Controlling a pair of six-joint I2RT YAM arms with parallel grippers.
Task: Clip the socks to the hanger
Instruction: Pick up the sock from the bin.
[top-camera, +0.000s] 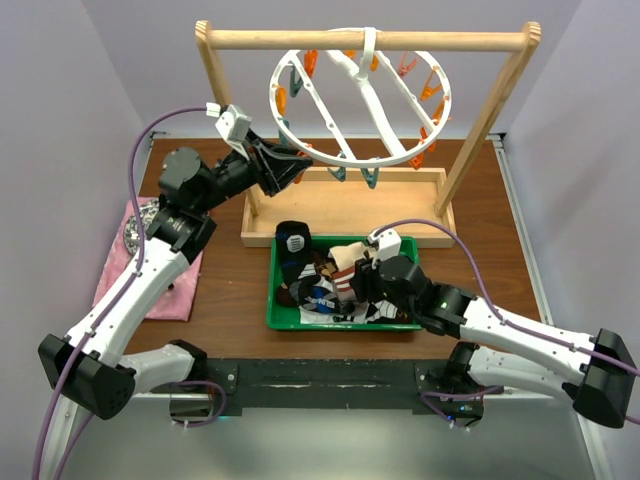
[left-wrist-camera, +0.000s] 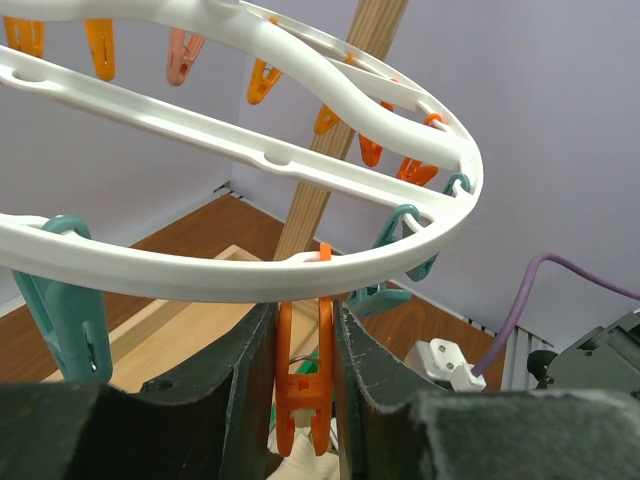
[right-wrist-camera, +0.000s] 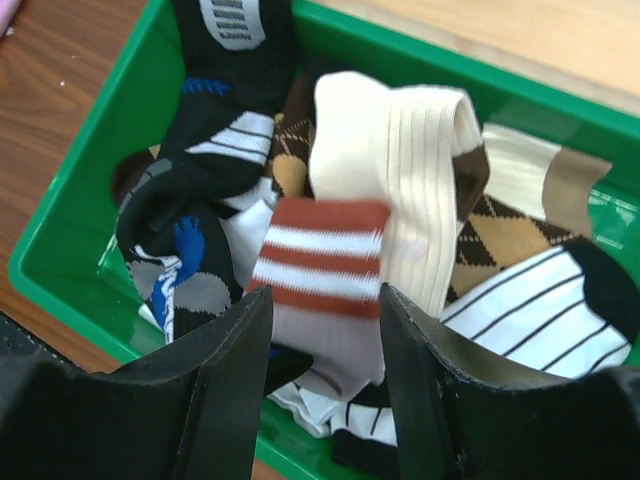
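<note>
My right gripper next needs to pinch the beige sock at its red-brown striped end (top-camera: 345, 281) (right-wrist-camera: 322, 270). That leaves the sock's edge free to clip into the orange peg.
The white ring hanger (top-camera: 369, 55) hangs from the wooden bar, with orange and teal pegs round its rim (left-wrist-camera: 200, 275). My left gripper (top-camera: 295, 165) reaches up to the rim's lower left and is shut on an orange peg (left-wrist-camera: 303, 370), squeezing its two legs between the fingers (left-wrist-camera: 360, 380). The socks (top-camera: 320, 275) lie heaped in a green bin (top-camera: 272, 300). My right gripper (right-wrist-camera: 322, 300) hovers open over the heap. A beige sock with red-brown stripes (right-wrist-camera: 320, 270) sits blurred between the spread fingers, beside argyle, pinstriped and black-white-blue socks.
A light wooden frame (top-camera: 480, 120) with a tray base (top-camera: 340, 210) stands behind the bin and carries the hanger. A pink cloth (top-camera: 150, 280) with a black-and-white patterned object (top-camera: 140, 225) on it lies at the left. The bin's green wall (right-wrist-camera: 80, 250) borders bare brown tabletop.
</note>
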